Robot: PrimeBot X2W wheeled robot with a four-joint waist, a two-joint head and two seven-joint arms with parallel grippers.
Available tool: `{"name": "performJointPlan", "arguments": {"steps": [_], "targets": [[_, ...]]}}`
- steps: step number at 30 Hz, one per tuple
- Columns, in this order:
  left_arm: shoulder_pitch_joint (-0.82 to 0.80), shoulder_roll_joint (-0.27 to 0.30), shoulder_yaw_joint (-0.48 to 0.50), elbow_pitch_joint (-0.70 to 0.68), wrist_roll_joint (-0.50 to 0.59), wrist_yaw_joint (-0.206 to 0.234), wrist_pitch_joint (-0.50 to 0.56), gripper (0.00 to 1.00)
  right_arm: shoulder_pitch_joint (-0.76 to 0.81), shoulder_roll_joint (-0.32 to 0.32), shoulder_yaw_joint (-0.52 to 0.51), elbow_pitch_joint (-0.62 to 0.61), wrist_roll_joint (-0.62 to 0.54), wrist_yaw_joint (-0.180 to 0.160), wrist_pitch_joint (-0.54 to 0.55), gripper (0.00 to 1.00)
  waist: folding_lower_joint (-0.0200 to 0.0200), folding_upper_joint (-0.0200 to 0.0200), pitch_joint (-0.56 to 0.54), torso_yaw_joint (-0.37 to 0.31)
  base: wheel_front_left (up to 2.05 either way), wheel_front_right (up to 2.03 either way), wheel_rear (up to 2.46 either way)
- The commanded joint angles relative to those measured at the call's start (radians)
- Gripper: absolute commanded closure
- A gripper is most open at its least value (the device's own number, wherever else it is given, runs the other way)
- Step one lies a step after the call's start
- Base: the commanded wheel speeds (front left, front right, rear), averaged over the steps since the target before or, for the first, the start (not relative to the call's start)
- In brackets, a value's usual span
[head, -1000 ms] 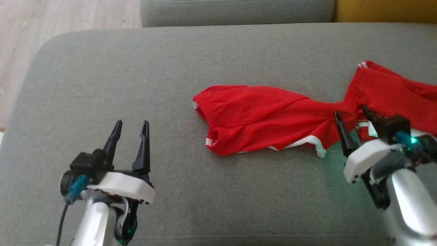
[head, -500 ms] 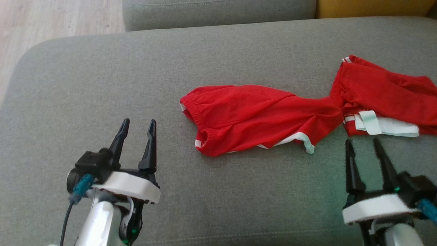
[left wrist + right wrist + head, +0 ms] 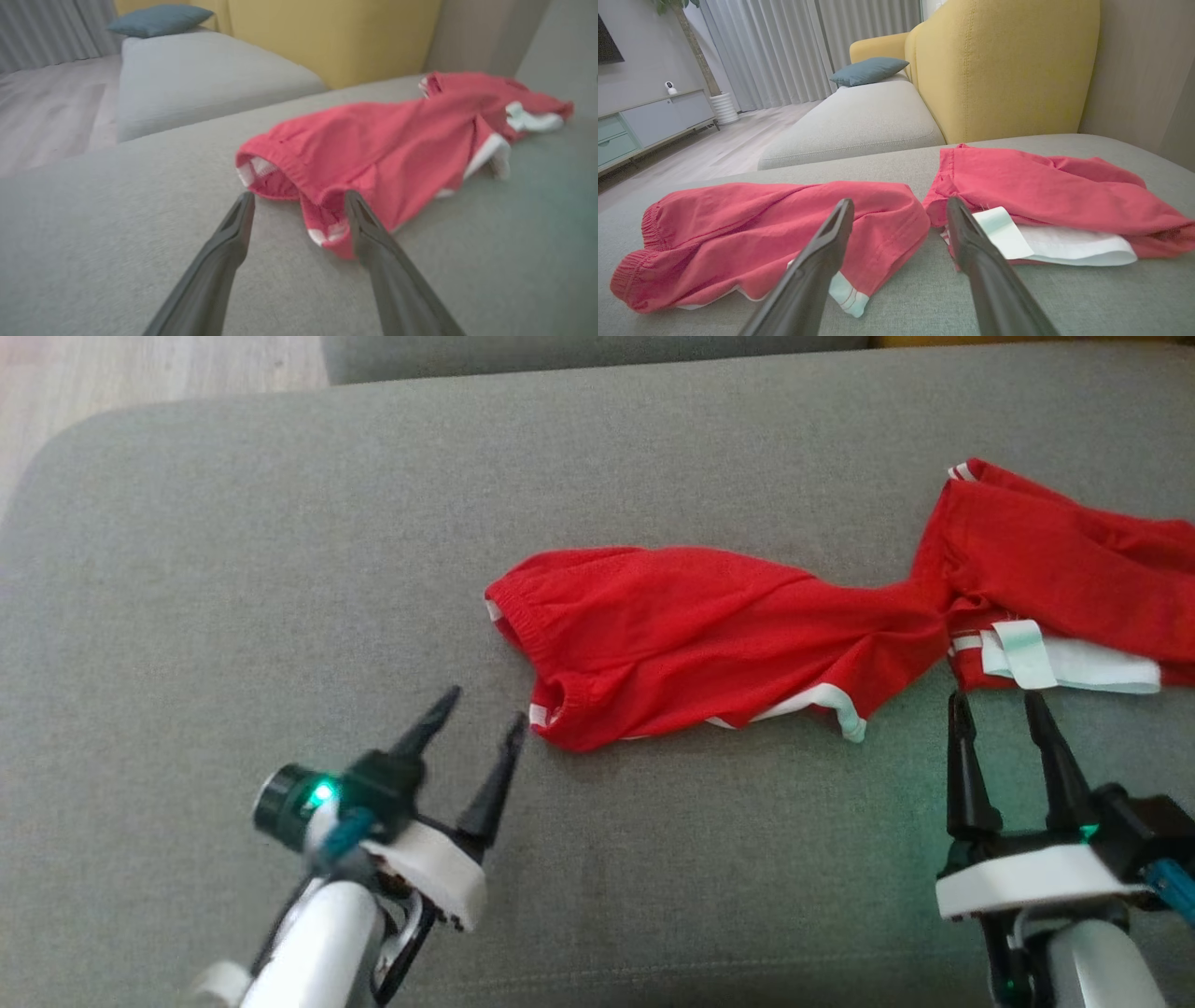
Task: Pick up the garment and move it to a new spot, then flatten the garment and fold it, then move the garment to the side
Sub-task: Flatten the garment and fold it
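Note:
My left gripper will next grip the garment by its waistband corner (image 3: 548,722) to pick it up, as the elastic opening (image 3: 517,644) gapes up off the cushion while the rest lies slack.
Two red garments with white trim lie crumpled across the grey cushion (image 3: 233,569), stretching from the middle to the right edge of the head view. My left gripper (image 3: 484,707) is open, its fingertips just short of the near corner of the left garment's elastic waistband (image 3: 322,219). My right gripper (image 3: 994,702) is open and empty, pointing at the white patch (image 3: 1074,663) of the right garment, near where the two garments meet. In the right wrist view the garments (image 3: 784,224) lie just beyond the fingers (image 3: 817,261).
A second grey cushion (image 3: 859,121) lies beyond, with a blue pillow (image 3: 868,70) and a yellow backrest (image 3: 999,65). Wooden floor (image 3: 140,369) shows past the cushion's far-left corner. Bare cushion lies left of the garments and in front of them.
My right gripper has drawn back from where the garments meet toward me. My left gripper has swung right and slightly toward me, to the left garment's waistband corner. The camera has also shifted.

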Motion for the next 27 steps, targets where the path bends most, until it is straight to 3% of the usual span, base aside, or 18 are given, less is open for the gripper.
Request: {"name": "performJointPlan", "arguments": {"steps": [1, 5, 12, 27], "targets": [[-0.074, 0.047, -0.027, 0.012, 0.034, -0.004, -0.012, 0.00, -0.038, -0.006, 0.022, -0.023, 0.001, -0.001, -0.013, 0.00, 0.0000, 0.0000, 0.014, -0.008, 0.00, 0.00, 0.00], [-0.140, 0.111, -0.181, 0.091, 0.067, -0.006, -0.012, 0.00, -0.052, -0.006, 0.023, -0.016, 0.003, -0.001, -0.014, 0.00, 0.0000, 0.0000, 0.032, -0.023, 0.00, 0.00, 0.00], [-0.232, 0.183, -0.345, 0.167, 0.029, -0.006, -0.012, 0.00, -0.063, -0.006, 0.019, -0.007, 0.003, -0.001, -0.018, 0.00, 0.0000, 0.0000, 0.056, -0.043, 0.00, 0.00, 0.00], [-0.363, 0.234, -0.446, 0.208, 0.141, 0.008, -0.012, 0.00, -0.074, -0.006, 0.017, -0.006, 0.002, -0.001, -0.023, 0.00, 0.0000, 0.0000, 0.084, -0.069, 0.00, 0.00, 0.00]]}}
